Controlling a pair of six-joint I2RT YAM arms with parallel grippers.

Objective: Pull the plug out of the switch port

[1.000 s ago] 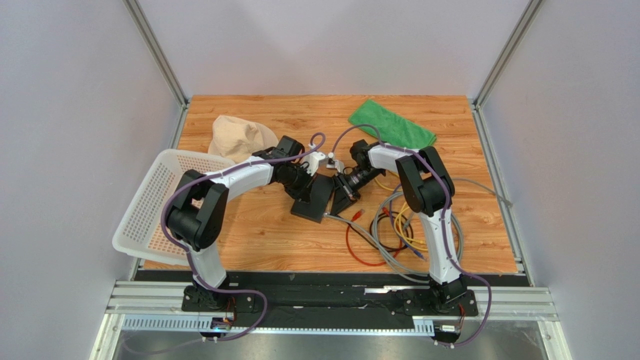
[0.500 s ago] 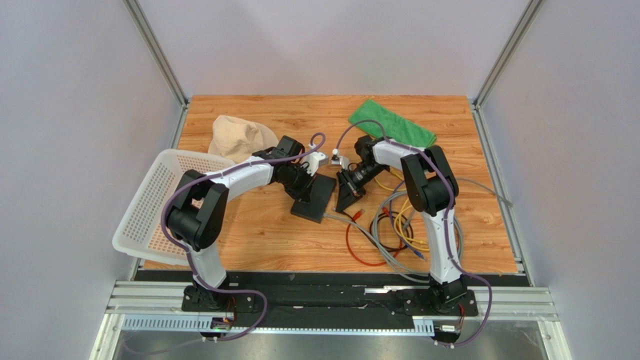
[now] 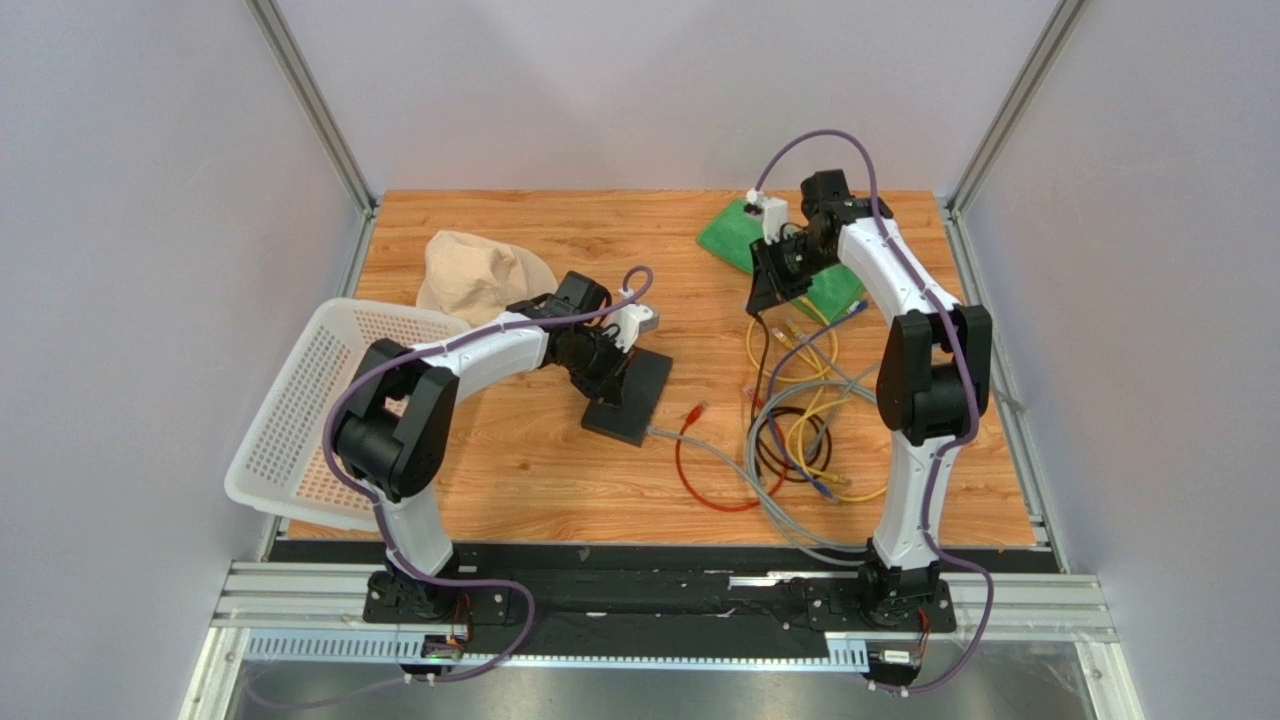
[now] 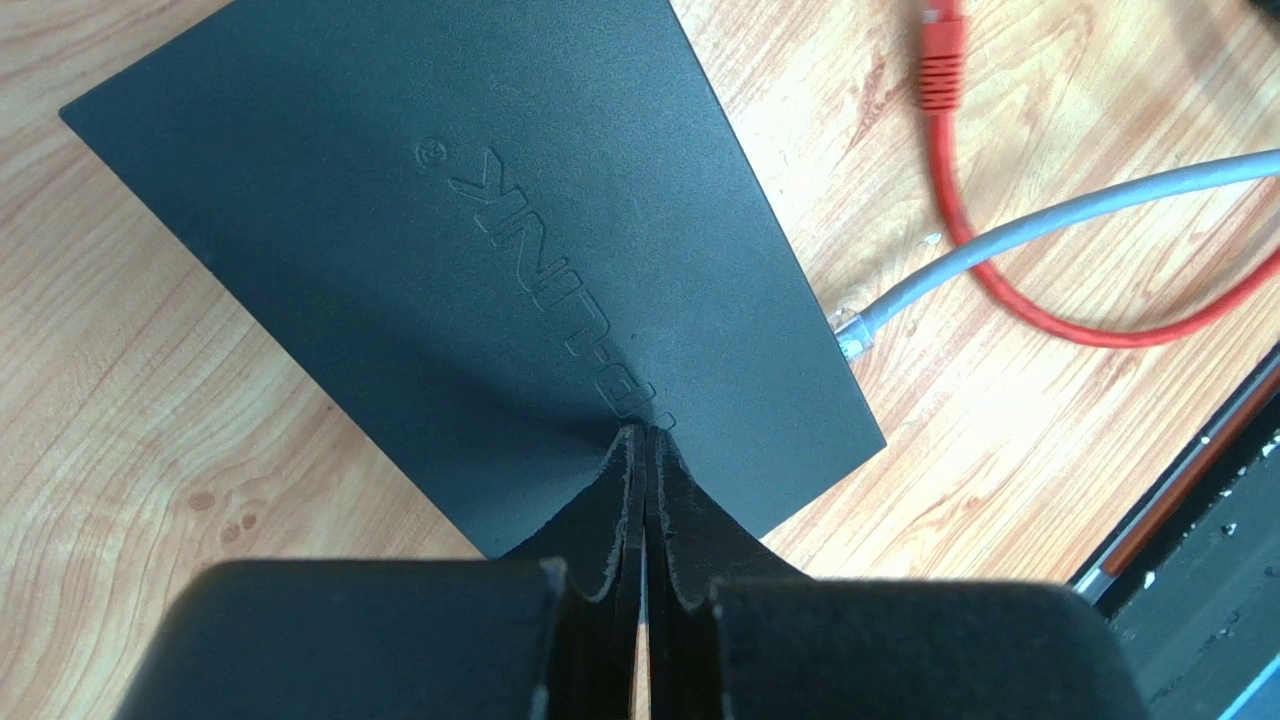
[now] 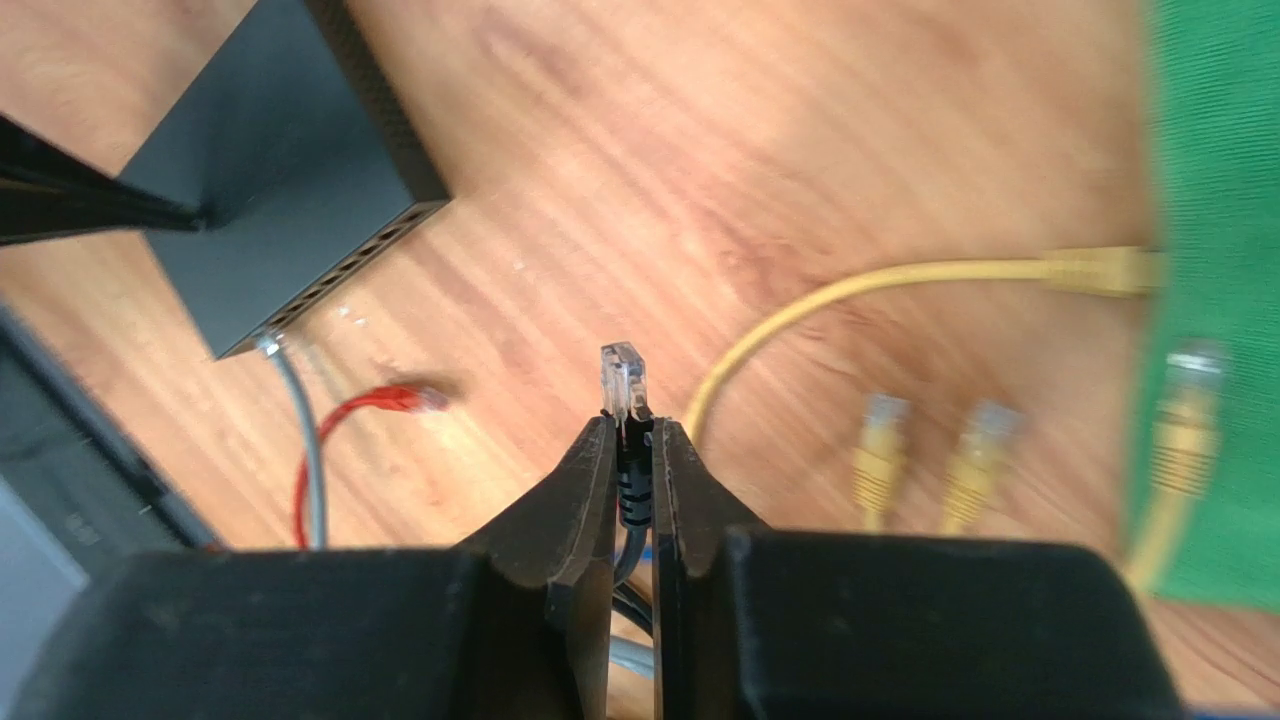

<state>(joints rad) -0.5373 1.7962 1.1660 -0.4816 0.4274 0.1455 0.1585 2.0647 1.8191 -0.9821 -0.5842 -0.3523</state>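
The clear plug [image 5: 622, 372] is still short of the yellow cable ends beside the green cloth. My right gripper needs to keep holding the plug and move about 7 cm to the right and about 5 cm outward before letting go.
The flat black switch [image 3: 637, 402] lies on the wooden table, and shows in the left wrist view [image 4: 451, 240] and the right wrist view [image 5: 286, 180]. My left gripper [image 3: 613, 366] is shut, its tips [image 4: 643, 438] pressing on the switch's top. My right gripper [image 3: 768, 285] is raised near the green cloth, far from the switch. It [image 5: 634, 428] is shut on a clear plug [image 5: 622, 372] with a black cable. The plug is out of the port. A grey cable [image 5: 293, 420] still ends at the switch's socket edge.
A tangle of yellow, red, grey and black cables [image 3: 789, 443] lies right of the switch. A loose red plug [image 4: 939, 38] lies near it. The green cloth [image 3: 732, 233] is at the back right. A beige cap [image 3: 473, 273] and a white basket [image 3: 323, 405] are at the left.
My right gripper has moved from the switch's socket edge up and to the back, a little to the right, taking the black-cabled plug out and dragging the cables. The left arm has not moved.
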